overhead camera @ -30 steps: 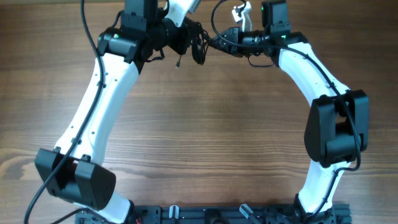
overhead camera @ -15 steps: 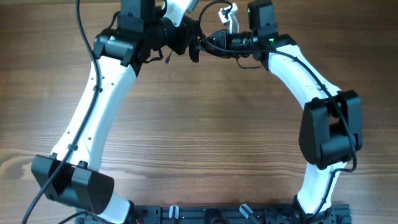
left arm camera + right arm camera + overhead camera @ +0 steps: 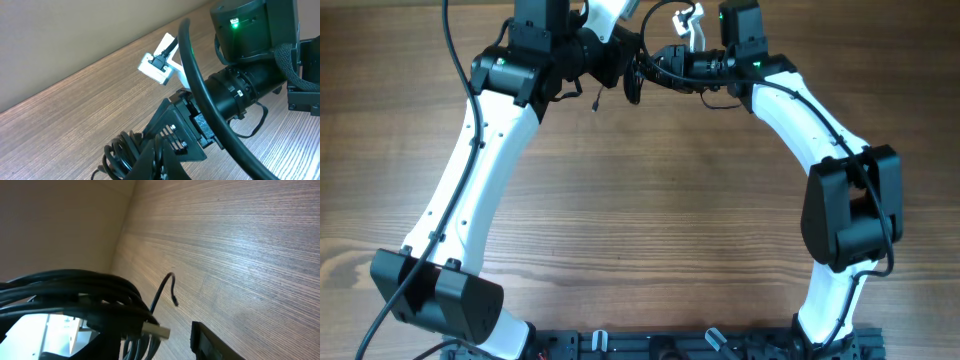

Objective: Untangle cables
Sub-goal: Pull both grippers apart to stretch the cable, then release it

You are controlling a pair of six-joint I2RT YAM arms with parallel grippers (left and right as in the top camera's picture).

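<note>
The right gripper grabs a piece of cable at the cable bundle's edge (image 3: 636, 78) (image 3: 151, 341) beside the silver plug next, which leaves the loose cable end free to untangle.
The cables (image 3: 634, 78) are a dark bundle of thin black cords hanging between both grippers at the table's far edge. My left gripper (image 3: 623, 62) is shut on a strand of them; in the left wrist view its fingers (image 3: 159, 162) pinch together beside the loops (image 3: 122, 155). My right gripper (image 3: 650, 68) faces it from the right. In the right wrist view the cables (image 3: 75, 290) fill the left side, with a silver plug (image 3: 157, 330) sticking out. My right gripper (image 3: 155, 347) stands open around them, one finger (image 3: 210, 340) apart from the bundle. A loose cord end (image 3: 595, 100) dangles.
A white camera mount (image 3: 698, 20) with its own wire sits above the right wrist, also seen in the left wrist view (image 3: 157, 65). A thick black arm wire (image 3: 200, 90) crosses close to the grippers. The wooden table (image 3: 660, 200) spreads out in front of them.
Both grippers shifted left and away with the bundle a second ago. Since then the right jaws opened a little; the loose cord end swung slightly.
</note>
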